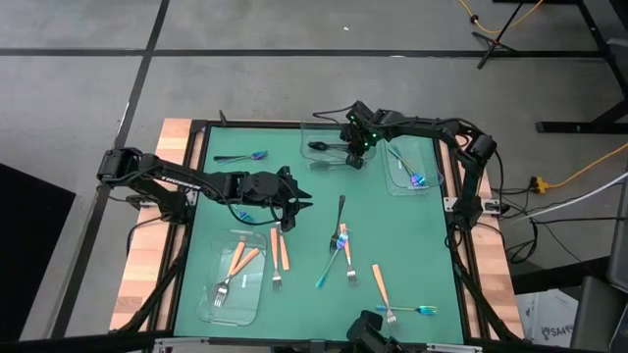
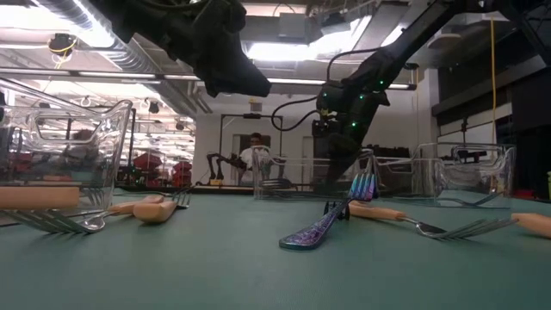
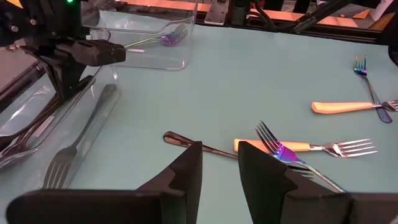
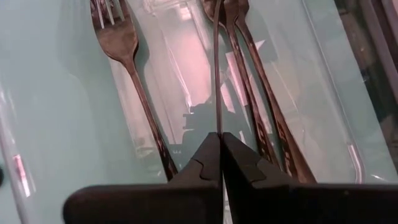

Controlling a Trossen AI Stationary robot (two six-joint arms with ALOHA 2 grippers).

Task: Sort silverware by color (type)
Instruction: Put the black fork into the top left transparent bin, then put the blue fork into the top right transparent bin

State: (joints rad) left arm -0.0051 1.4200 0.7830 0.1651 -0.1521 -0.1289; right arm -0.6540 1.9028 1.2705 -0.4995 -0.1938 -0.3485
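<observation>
The black utensil [image 4: 217,68] would stay in the far middle clear tray if my right gripper opened now, as it is over the tray's bottom, well inside both its sides.
My right gripper [image 1: 345,149] is at the far middle clear tray [image 1: 324,127], shut on a black utensil [image 4: 217,68]. Other black forks [image 4: 134,81] lie flat on that tray's floor. My left gripper [image 3: 219,163] is open above the mat at table centre-left [image 1: 297,199] and touches nothing. A loose black fork [image 1: 340,211] lies just to its right, and its handle end [image 3: 171,137] shows ahead of the fingers. Orange-handled forks [image 1: 280,245] and iridescent forks [image 1: 339,240] lie loose on the green mat. My right gripper pinches the black utensil's thin handle [image 4: 218,124] between its two fingers. The utensil shows edge-on and runs straight out ahead of the fingertips over the tray floor. Its head [image 1: 317,147] lies toward the table's left, inside the tray. Whether it rests there, I cannot tell.
A clear tray at the near left [image 1: 208,304] holds orange-handled forks [image 1: 235,265]. A far-right tray [image 1: 432,157] holds iridescent pieces [image 1: 412,176]. An iridescent spoon [image 1: 245,157] lies at far left. More forks [image 1: 383,289] [image 1: 422,311] lie near the mat's near edge.
</observation>
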